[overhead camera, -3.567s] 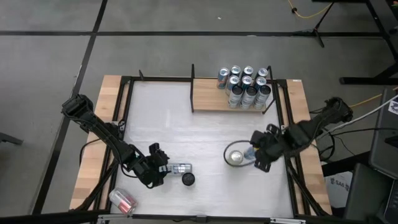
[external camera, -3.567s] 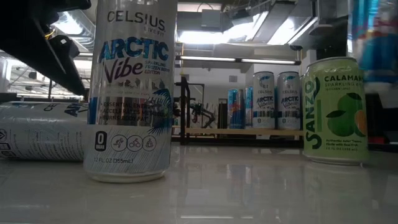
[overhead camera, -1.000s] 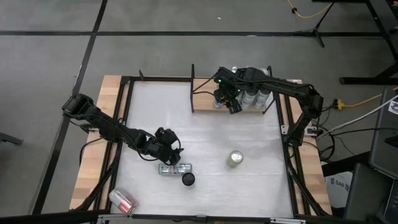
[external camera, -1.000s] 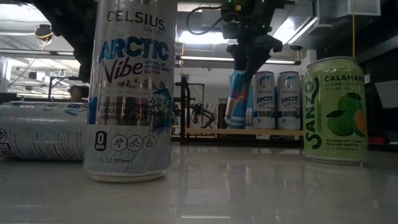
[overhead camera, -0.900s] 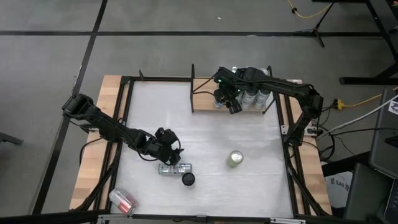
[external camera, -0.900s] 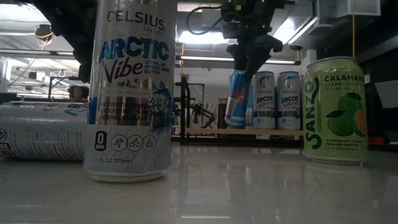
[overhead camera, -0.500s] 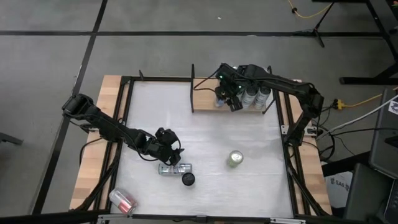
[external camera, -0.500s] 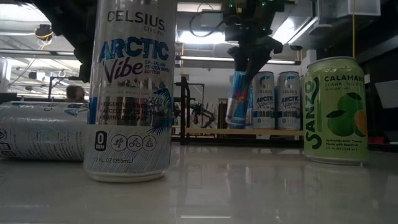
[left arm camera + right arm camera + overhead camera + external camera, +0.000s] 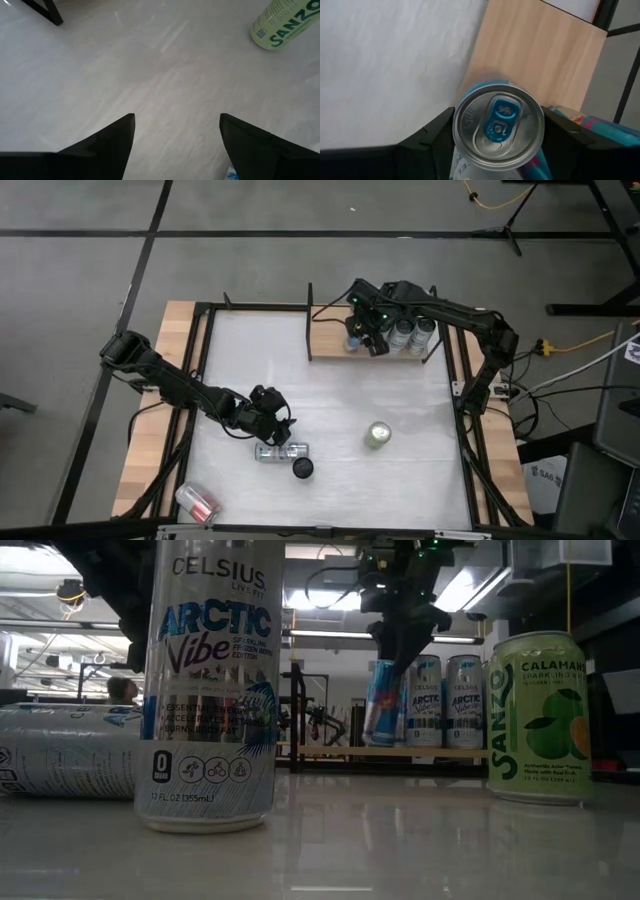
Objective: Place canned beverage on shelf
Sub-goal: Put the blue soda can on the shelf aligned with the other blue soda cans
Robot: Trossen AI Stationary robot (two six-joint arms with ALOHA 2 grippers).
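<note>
My right gripper is ready to open now: the blue can's base is at the wooden shelf board in the right wrist view, so the can would stand there.
My right gripper [image 9: 368, 330] is over the light-brown wooden shelf [image 9: 330, 338] at the table's far side, shut on a blue canned beverage [image 9: 381, 702] that shows from above in the right wrist view [image 9: 497, 125]. Several cans [image 9: 408, 330] stand on the shelf's right part. My left gripper [image 9: 265, 420] hovers open over the table's near middle, nothing between its fingers [image 9: 120, 142]. Just nearer than it, a silver can [image 9: 282, 451] lies on its side, and a tall Celsius can [image 9: 302, 468] stands upright. My right gripper pinches the blue can's upper wall just under the top rim [image 9: 460, 142] between its two fingers, one on each side. The fingers [image 9: 398, 645] come steeply from above. The can hangs tilted below them, its bottom [image 9: 376, 740] at the shelf board; whether it touches, I cannot tell.
A green Sanzo can [image 9: 378, 435] stands right of the table's middle and shows in the left wrist view [image 9: 282, 22]. A pink can [image 9: 197, 502] lies at the near left corner. Black uprights [image 9: 310, 320] mark the shelf's ends. The shelf's left part is bare board.
My right gripper has moved only slightly over the shelf, still shut on the blue can. The can has tipped somewhat more, its bottom now low by the shelf board.
</note>
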